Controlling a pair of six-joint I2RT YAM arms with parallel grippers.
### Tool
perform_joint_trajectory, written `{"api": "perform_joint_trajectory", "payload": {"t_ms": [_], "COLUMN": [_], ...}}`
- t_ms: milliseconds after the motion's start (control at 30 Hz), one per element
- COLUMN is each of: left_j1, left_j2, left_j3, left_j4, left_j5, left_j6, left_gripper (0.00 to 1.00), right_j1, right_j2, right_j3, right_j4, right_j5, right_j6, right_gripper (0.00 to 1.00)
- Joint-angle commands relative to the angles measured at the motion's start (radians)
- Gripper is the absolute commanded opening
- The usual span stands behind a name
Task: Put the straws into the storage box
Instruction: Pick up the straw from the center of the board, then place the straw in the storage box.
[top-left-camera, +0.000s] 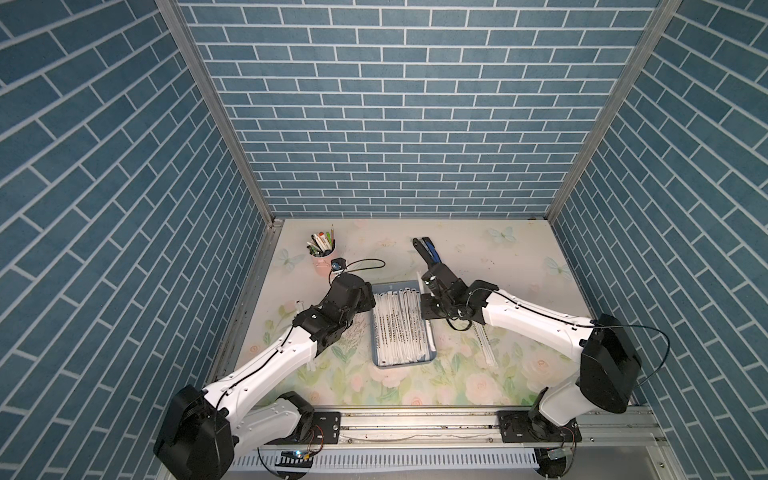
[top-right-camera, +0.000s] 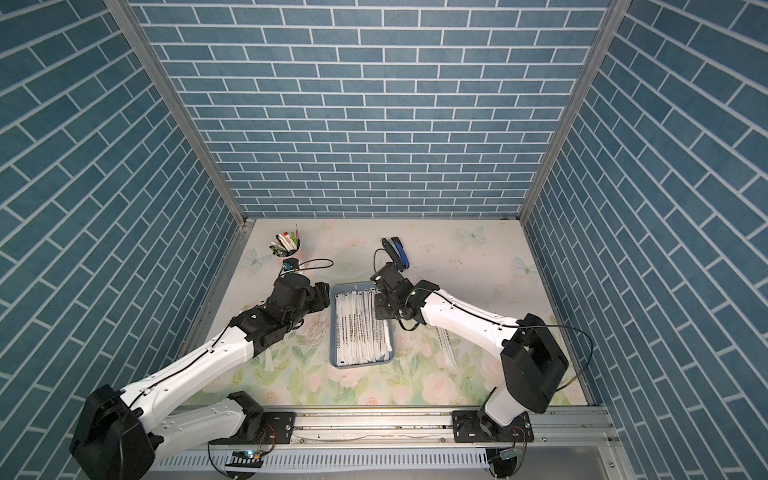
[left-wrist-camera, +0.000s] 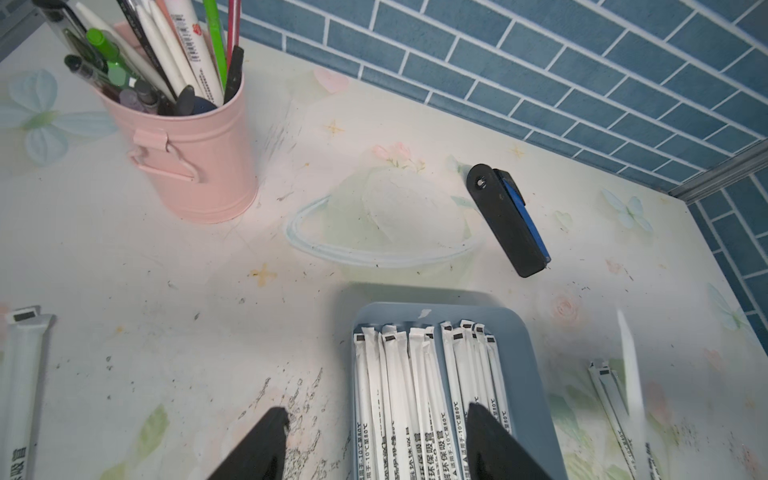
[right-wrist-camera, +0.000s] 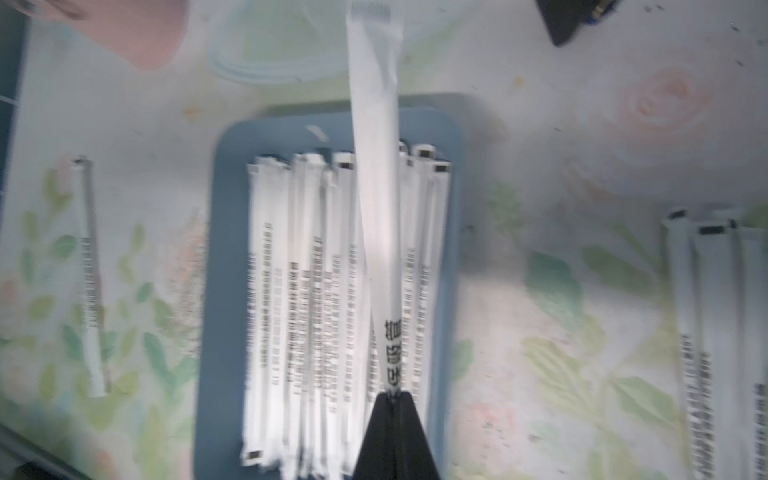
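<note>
I need to lower the straw into the storage box before my right gripper lets go of it, because the straw (top-left-camera: 419, 276) is still held well above the storage box's rim.
The storage box (top-left-camera: 403, 365) (left-wrist-camera: 436, 311) is a blue-grey tray in the middle of the table, holding several white paper-wrapped straws (top-left-camera: 399, 324) (right-wrist-camera: 311, 291) laid lengthwise. My right gripper (right-wrist-camera: 392, 395) hangs over the tray's right side, shut on one straw (right-wrist-camera: 374, 166) that points towards the tray's far end. At the tray's left edge my left gripper (left-wrist-camera: 376, 413) is open and holds nothing, with one finger over the table and the other over the straws. Loose straws lie on the table to the right (top-left-camera: 486, 345) (right-wrist-camera: 715, 332) and to the left (right-wrist-camera: 89, 282) (left-wrist-camera: 20, 374) of the tray.
A pink cup of pens (top-left-camera: 322, 253) (left-wrist-camera: 187, 158) stands at the far left. A dark blue-and-black stapler (top-left-camera: 428, 251) (left-wrist-camera: 511, 224) lies beyond the tray. Blue brick walls close the table on three sides.
</note>
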Motion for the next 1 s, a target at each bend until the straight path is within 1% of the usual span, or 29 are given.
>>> {"api": "perform_joint_trajectory", "payload": {"t_ms": [0, 100, 200, 400, 533, 667, 767, 867, 967], "left_j1": [0.003, 0.003, 0.003, 0.003, 0.003, 0.003, 0.003, 0.002, 0.003], "left_j2": [-0.015, -0.034, -0.042, -0.046, -0.044, -0.050, -0.052, -0.053, -0.052], "left_j3": [-0.030, -0.038, -0.047, -0.063, -0.061, -0.061, -0.063, -0.063, -0.061], "left_j4": [-0.031, -0.033, -0.030, -0.014, -0.013, -0.016, -0.015, -0.015, -0.015], "left_j5": [-0.014, -0.015, -0.010, 0.009, 0.013, 0.011, 0.009, 0.010, 0.008], "left_j6": [-0.039, -0.030, -0.024, -0.025, -0.017, -0.010, -0.008, -0.011, -0.013], "left_gripper": [0.71, 0.71, 0.71, 0.71, 0.71, 0.70, 0.68, 0.65, 0.59], "right_j1": [0.064, 0.111, 0.130, 0.129, 0.118, 0.118, 0.118, 0.116, 0.114], "right_j2": [0.098, 0.175, 0.242, 0.299, 0.345, 0.365, 0.374, 0.378, 0.381], "right_j3": [0.049, 0.099, 0.121, 0.132, 0.156, 0.175, 0.184, 0.183, 0.185], "right_j4": [0.011, -0.007, 0.003, 0.009, 0.016, 0.014, 0.006, 0.001, -0.006], "right_j5": [0.141, 0.190, 0.160, 0.138, 0.092, 0.079, 0.080, 0.080, 0.074], "right_j6": [0.170, 0.188, 0.181, 0.153, 0.114, 0.098, 0.091, 0.088, 0.083], "right_gripper": [0.00, 0.00, 0.00, 0.00, 0.00, 0.01, 0.01, 0.05, 0.10]}}
